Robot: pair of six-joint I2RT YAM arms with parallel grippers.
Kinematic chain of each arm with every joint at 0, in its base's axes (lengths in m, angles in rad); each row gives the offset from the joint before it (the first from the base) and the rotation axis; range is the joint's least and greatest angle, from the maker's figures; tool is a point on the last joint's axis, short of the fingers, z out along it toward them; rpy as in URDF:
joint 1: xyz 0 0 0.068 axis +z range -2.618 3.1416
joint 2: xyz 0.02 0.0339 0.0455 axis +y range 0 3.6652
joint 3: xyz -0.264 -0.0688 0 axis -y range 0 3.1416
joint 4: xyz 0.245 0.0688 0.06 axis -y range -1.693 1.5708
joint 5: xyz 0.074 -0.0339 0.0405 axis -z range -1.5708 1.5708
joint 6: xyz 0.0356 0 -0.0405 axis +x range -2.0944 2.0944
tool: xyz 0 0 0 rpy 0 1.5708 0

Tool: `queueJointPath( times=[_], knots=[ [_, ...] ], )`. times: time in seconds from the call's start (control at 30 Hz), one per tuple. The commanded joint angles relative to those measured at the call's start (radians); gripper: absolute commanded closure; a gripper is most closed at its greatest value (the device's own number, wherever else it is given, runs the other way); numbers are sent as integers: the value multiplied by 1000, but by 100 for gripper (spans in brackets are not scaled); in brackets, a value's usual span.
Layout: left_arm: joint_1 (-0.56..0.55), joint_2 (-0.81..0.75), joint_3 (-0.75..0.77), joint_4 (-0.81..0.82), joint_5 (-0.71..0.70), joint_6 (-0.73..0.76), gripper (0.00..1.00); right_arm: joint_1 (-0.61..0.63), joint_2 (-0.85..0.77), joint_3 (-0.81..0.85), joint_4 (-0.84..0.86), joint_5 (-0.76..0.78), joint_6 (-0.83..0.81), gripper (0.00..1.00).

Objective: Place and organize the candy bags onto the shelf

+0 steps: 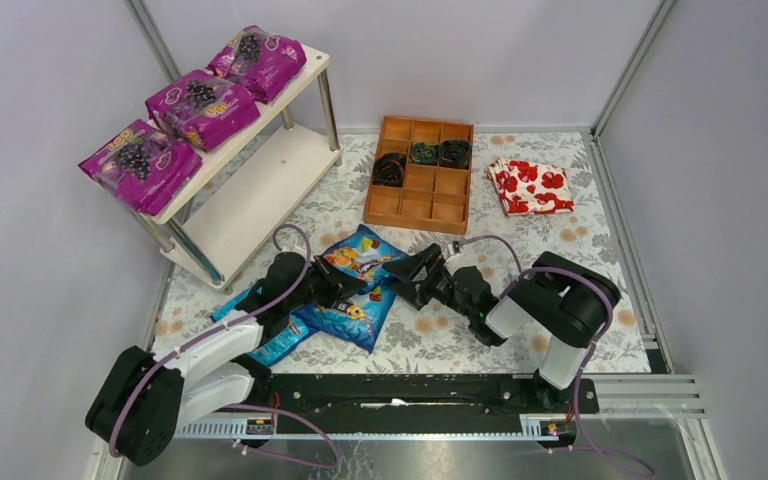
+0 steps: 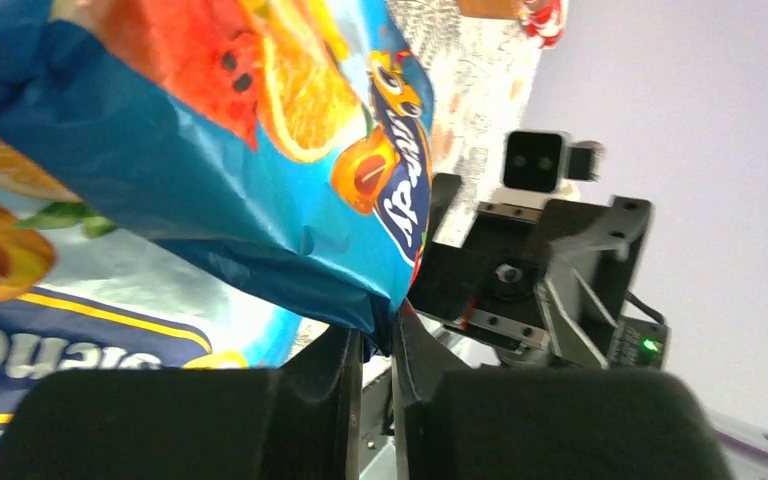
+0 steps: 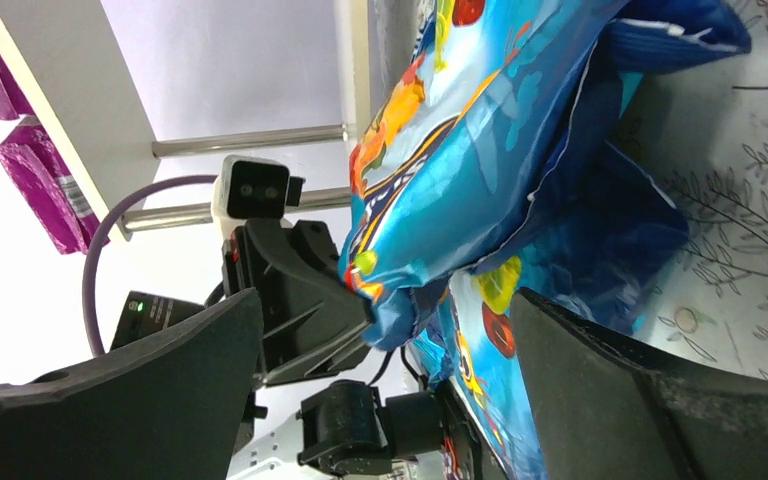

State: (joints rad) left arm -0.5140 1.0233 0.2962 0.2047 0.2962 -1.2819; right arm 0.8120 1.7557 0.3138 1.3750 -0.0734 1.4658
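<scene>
My fingers are still short of the upper blue bag's edge [image 1: 390, 268] [image 3: 452, 262], so my right gripper should move about 5 cm to the left and about 4 cm outward first, before it closes on that edge.
The shelf [image 1: 260, 195] stands at the far left with three magenta-purple candy bags on its top board: one at the back [image 1: 256, 60], one in the middle [image 1: 203, 105], one at the front [image 1: 140, 160]. Blue candy bags lie piled mid-table: an upper one [image 1: 360, 255], a lower one [image 1: 345, 318], and one under the left arm [image 1: 278, 345]. My left gripper [image 1: 353, 284] is shut on a corner of the upper blue bag [image 2: 210, 150], pinched between its fingertips [image 2: 380, 335]. My right gripper [image 1: 408, 272] is open, facing it, with its fingers still short of that bag's edge [image 3: 385, 300].
An orange-brown compartment tray [image 1: 420, 170] holding dark coiled items sits at the back centre. A folded white cloth with red flowers [image 1: 530, 185] lies to its right. Grey walls and frame posts enclose the floral-patterned table [image 1: 560, 240]. The shelf's lower board is bare.
</scene>
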Motion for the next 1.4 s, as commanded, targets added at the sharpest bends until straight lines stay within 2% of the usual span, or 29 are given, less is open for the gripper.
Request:
queueJointPath(
  times=[0.0, 0.1, 0.27, 0.37, 0.43, 0.63, 0.8, 0.9, 0.97, 1.0, 1.1, 1.13, 1.23, 1.37],
  knots=[
    [0, -79, -7, 184, 68, -78, 93, 10, 49, 60, 58, -4, 59, 0],
    [0, -109, -30, 219, 83, -129, 95, 15, 91, 110, 54, -5, 131, 0],
    [0, -116, -28, 239, 124, -132, 96, 18, 157, 159, 70, 27, 237, 0],
    [0, -106, -38, 255, 155, -133, 96, 23, 156, 205, -47, 9, 256, 1],
    [0, -88, -39, 280, 192, -128, 96, 30, 140, 224, -117, 13, 248, 5],
    [0, -90, -14, 223, 219, -30, 96, 37, 87, 276, -326, 49, 209, 10],
    [0, -155, 44, 99, 192, 72, 96, 40, 105, 333, -351, 59, 187, 18],
    [0, -173, 84, 39, 192, 139, 92, 44, 115, 336, -308, 68, 180, 32],
    [0, -178, 109, 5, 207, 184, 85, 46, 112, 335, -300, 99, 171, 45],
    [0, -180, 124, -18, 215, 213, 80, 47, 111, 337, -287, 103, 163, 46],
    [0, -202, 194, -146, 210, 322, 56, 46, 103, 340, -252, 107, 130, 57],
    [0, -211, 226, -203, 192, 370, 47, 46, 98, 345, -248, 106, 115, 59],
    [1, -235, 342, -389, 104, 545, 31, 46, 86, 360, -265, 102, 77, 65],
    [0, -255, 527, -558, -13, 750, 16, 46, 83, 384, -290, 90, 42, 70]
  ],
)
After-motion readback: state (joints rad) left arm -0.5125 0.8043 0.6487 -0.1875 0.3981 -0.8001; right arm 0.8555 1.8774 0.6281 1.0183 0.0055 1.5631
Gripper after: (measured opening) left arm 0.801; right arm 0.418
